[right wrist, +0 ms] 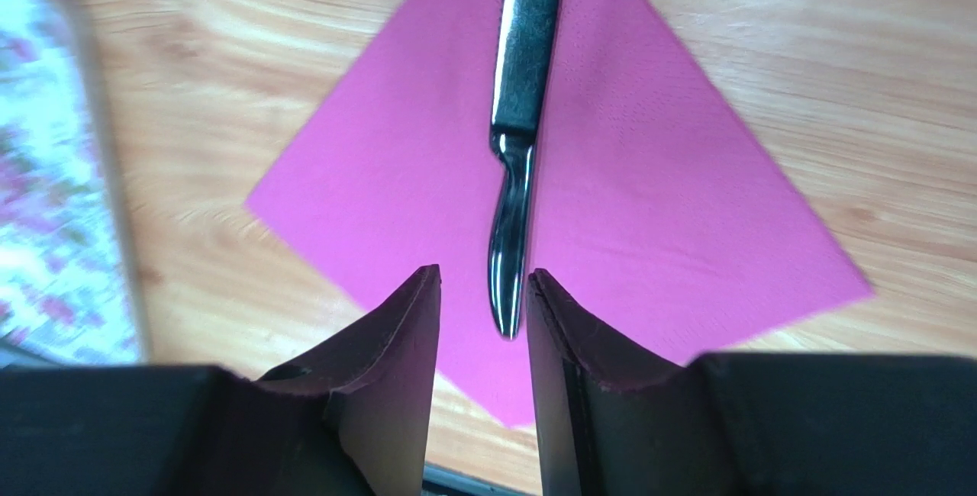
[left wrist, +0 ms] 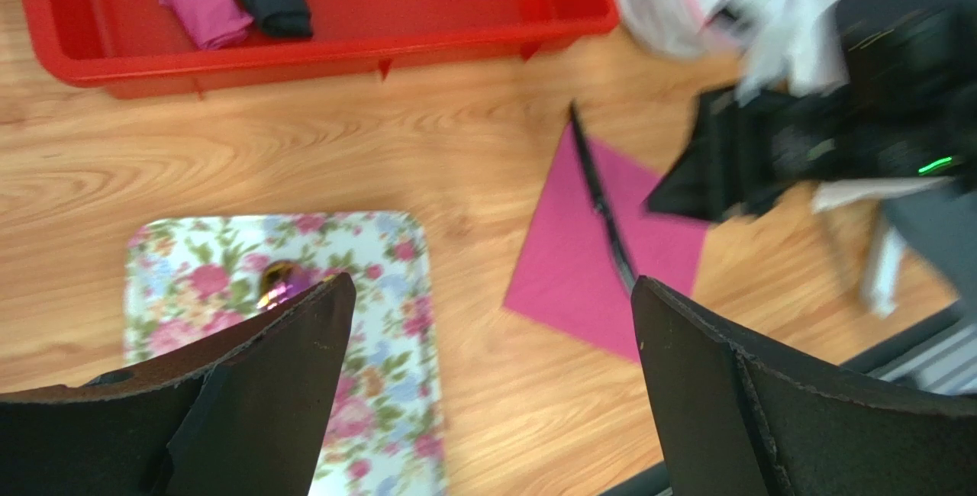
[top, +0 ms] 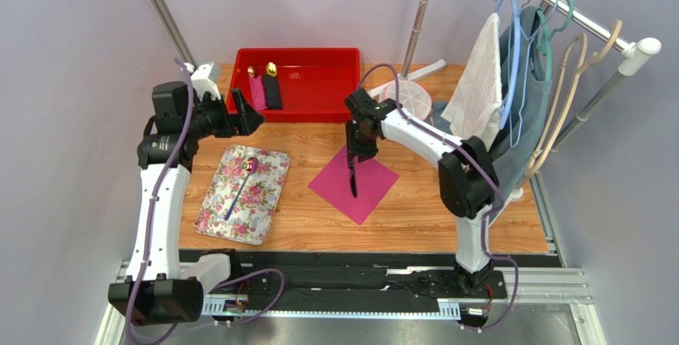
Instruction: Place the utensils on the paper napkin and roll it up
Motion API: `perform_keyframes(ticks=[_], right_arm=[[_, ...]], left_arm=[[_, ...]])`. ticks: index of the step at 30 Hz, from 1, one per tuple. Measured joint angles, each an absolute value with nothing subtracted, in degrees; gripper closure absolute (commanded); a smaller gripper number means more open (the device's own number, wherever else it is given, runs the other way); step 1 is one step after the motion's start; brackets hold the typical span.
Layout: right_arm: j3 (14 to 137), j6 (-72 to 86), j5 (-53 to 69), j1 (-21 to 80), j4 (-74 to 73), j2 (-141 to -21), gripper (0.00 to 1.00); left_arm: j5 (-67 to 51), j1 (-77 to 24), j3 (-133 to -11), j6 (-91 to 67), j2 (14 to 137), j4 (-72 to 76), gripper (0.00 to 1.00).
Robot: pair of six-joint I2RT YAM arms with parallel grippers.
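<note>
The spoon should lie along the knife on the napkin, so my left gripper will next grab the spoon's handle near its purple head.
The magenta paper napkin lies as a diamond on the wooden table, right of centre. A black-handled knife lies on it, along its middle. My right gripper hovers over the knife's far end. In the right wrist view its fingers stand narrowly open either side of the knife's metal tip, on the napkin. A purple-headed spoon lies on the floral tray. My left gripper is wide open and empty above the table, with the spoon head beside its left finger.
A red bin at the back holds a pink roll and a black roll. A white basket stands behind the right arm. A rack with hangers and cloths fills the right side.
</note>
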State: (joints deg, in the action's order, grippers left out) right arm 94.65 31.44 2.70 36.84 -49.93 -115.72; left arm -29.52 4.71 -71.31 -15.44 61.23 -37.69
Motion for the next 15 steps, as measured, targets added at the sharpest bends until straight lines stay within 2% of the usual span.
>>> perform_keyframes(ticks=[3, 6, 7, 10, 15], right_arm=[[92.8, 29.4, 4.3, 35.1, -48.9, -109.9, 0.62], [88.9, 26.7, 6.7, 33.2, -47.6, -103.7, 0.62], [87.5, 25.7, 7.9, 32.5, -47.2, -101.9, 0.62], [84.7, 22.9, 11.9, 30.9, -46.1, -99.6, 0.62], [82.3, 19.9, 18.3, 29.9, -44.7, -99.2, 0.6]], left_arm=[[-30.0, 5.0, -74.3, -3.9, 64.5, -44.0, 0.04], [-29.1, 5.1, -74.5, 7.4, 66.5, -50.6, 0.12], [-28.3, 5.1, -74.5, 11.3, 67.4, -52.8, 0.19], [-25.1, 5.3, -74.0, 20.4, 71.7, -56.9, 0.28], [-20.0, 5.3, -68.4, 28.5, 79.5, -57.4, 0.4]])
